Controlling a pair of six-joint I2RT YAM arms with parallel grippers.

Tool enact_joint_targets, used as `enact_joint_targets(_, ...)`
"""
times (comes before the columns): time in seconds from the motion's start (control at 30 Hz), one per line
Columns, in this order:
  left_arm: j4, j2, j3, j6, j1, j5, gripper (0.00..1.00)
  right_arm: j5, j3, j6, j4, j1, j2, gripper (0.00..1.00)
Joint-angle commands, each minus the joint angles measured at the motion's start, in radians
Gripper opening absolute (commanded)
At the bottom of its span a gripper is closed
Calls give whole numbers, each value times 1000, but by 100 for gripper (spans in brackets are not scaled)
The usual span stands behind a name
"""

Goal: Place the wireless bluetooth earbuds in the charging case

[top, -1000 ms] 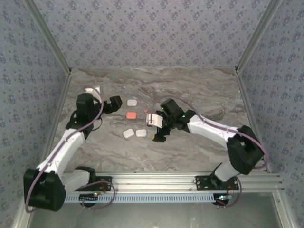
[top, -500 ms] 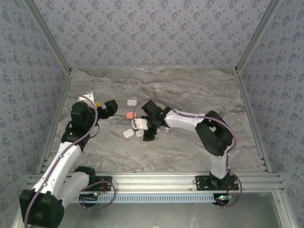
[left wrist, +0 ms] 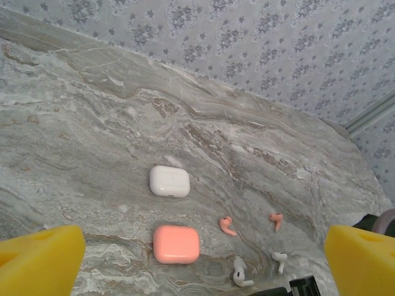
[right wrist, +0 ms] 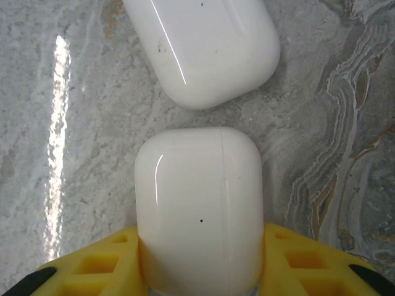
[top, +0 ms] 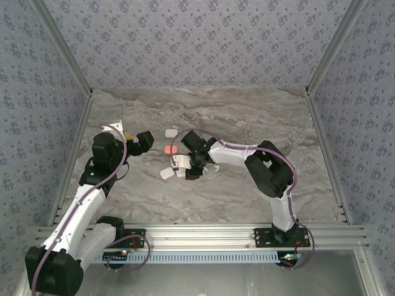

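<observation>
My left gripper should grab the white charging case by its base (top: 180, 174), so its lid can open for the earbuds.
My right gripper (top: 187, 171) (right wrist: 200, 262) is down on the table, its yellow fingers (right wrist: 99, 262) pressed against both sides of a closed white charging case (right wrist: 199, 203) (top: 180, 173). A second white case (right wrist: 203, 46) (top: 166, 174) lies just beyond it. My left gripper (top: 144, 140) (left wrist: 200, 259) hovers open over the left of the table, with nothing between its fingers. Its view looks at a white case (left wrist: 169, 180), a pink case (left wrist: 176, 244), two pink earbuds (left wrist: 228, 226) (left wrist: 276, 219) and two white earbuds (left wrist: 239, 273) (left wrist: 279, 260), all loose on the marble.
The cases cluster at the table's left-centre: white (top: 171, 132) farthest, pink (top: 171, 150) just left of my right wrist. Patterned walls (top: 197, 43) close in the back and sides. The right arm's elbow (top: 268, 169) is folded over the right of the table. Marble (top: 259, 123) lies bare on the right.
My right arm swung left from the table's middle, came down on the near white case, and its jaws closed from wide open onto it. The left gripper drew back slightly and stayed open.
</observation>
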Motion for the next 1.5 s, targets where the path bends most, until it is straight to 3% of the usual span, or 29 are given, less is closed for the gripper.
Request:
enact_joint_targets(0.0, 4, 3, 25, 6, 5, 73, 97, 3, -37, 27, 21, -17, -95, 38)
enact_joint_targets(0.13, 7, 26, 57, 5, 4, 183, 93, 16, -114, 42, 74, -44, -251, 38)
enact_joint_targets(0.3, 64, 61, 105, -15, -42, 399, 83, 43, -224, 59, 135, -95, -483, 38)
enact_joint_targets(0.6, 120, 135, 191, -2, -211, 552, 70, 52, -274, 40, 212, -124, -744, 38)
enact_joint_targets(0.97, 240, 301, 247, -31, -363, 576, 61, 46, -247, 39, 219, -88, -780, 39)
enact_joint_targets(1.47, 255, 347, 261, -47, -377, 554, 26, 52, -230, 64, 209, -77, -765, 43)
